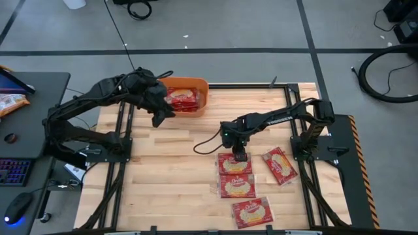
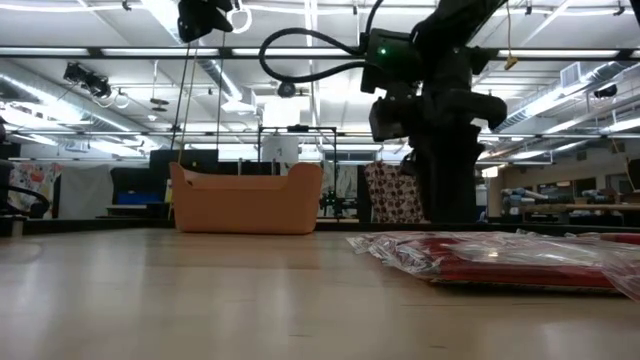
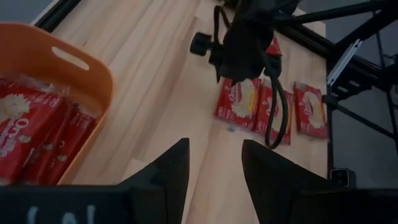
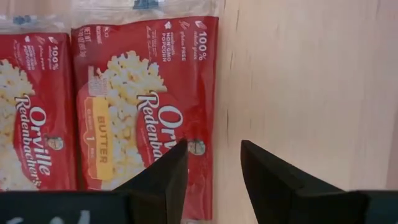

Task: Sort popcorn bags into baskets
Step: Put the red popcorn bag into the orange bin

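The farthest popcorn bag has to be sorted into the orange basket (image 1: 196,83), so the right gripper next needs to grab the bag by its long edge (image 1: 226,155) beside the Orville name.
Four red popcorn bags lie flat on the table's right half (image 1: 234,163), (image 1: 236,187), (image 1: 251,212), (image 1: 279,164). More bags lie inside the orange basket (image 1: 196,83) at the far edge. My right gripper (image 4: 214,168) is open and points down, low over the farthest bag of the row (image 4: 143,106). One finger stands over that bag's long edge, the other over bare wood. My left gripper (image 3: 214,168) is open and empty, raised beside the basket's near left corner (image 3: 74,68). In the low view the right gripper (image 2: 450,205) comes down behind the bags (image 2: 500,260). My right gripper comes at the bag's long edge (image 4: 208,93) from above. Whether its fingers touch the bag cannot be told from these views.
Bare wood spans the table's middle and left between the basket and the row of bags. A black cable (image 1: 206,145) loops out from the right arm above the wood. A desk with a keyboard and mouse (image 1: 16,173) stands left of the table.
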